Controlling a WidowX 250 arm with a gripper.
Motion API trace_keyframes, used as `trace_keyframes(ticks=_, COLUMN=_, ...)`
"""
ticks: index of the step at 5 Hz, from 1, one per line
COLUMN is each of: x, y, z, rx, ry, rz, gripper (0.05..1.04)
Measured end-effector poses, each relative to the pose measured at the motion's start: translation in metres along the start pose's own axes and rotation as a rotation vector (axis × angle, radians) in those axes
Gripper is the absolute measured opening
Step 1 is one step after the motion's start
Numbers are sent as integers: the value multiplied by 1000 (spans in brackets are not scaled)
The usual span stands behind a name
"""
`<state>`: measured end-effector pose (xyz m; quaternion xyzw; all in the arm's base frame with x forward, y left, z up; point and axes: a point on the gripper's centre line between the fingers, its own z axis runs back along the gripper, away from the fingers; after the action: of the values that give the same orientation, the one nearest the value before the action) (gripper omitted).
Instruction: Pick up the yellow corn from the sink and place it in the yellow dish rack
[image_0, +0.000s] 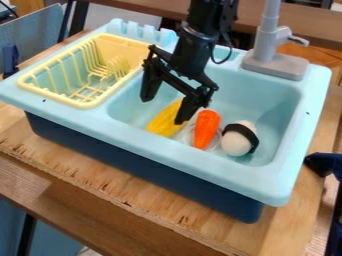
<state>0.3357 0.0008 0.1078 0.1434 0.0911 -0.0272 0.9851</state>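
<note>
My gripper should grab the yellow corn by its middle next. Then the corn can go out of the sink and into the dish rack.
The black gripper (162, 110) hangs over the left part of the light blue sink basin (267, 97), its two fingers spread wide apart with nothing held. Below it lies a yellow corn cob (163, 121), partly covered by the right finger. Just right of that finger is an orange carrot (206, 129), lying lengthwise in the basin. Farther right rests a white, rounded object with a black band (237, 140). Something clear, perhaps a dish, shows around the carrot; what it is I cannot tell.
A yellow dish rack (83, 103) sits in the sink unit's left side. The grey faucet (274, 62) rises at the back right, near the arm. The basin's front rim (194, 165) borders the wooden table (113, 185). Dark blue parts stand at the right edge.
</note>
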Motion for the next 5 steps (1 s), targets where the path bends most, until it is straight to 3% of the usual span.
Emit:
trace_keyframes(ticks=2, x=10, y=-8, z=-7, rx=-35, ry=-52, rz=-2, gripper=1000)
trace_keyframes(ticks=4, x=7, y=10, z=-26, rx=-6, ry=-3, rz=27, gripper=954)
trace_keyframes(ticks=5, x=7, y=8, z=-31, rx=-34, ry=-12, rz=19, gripper=686)
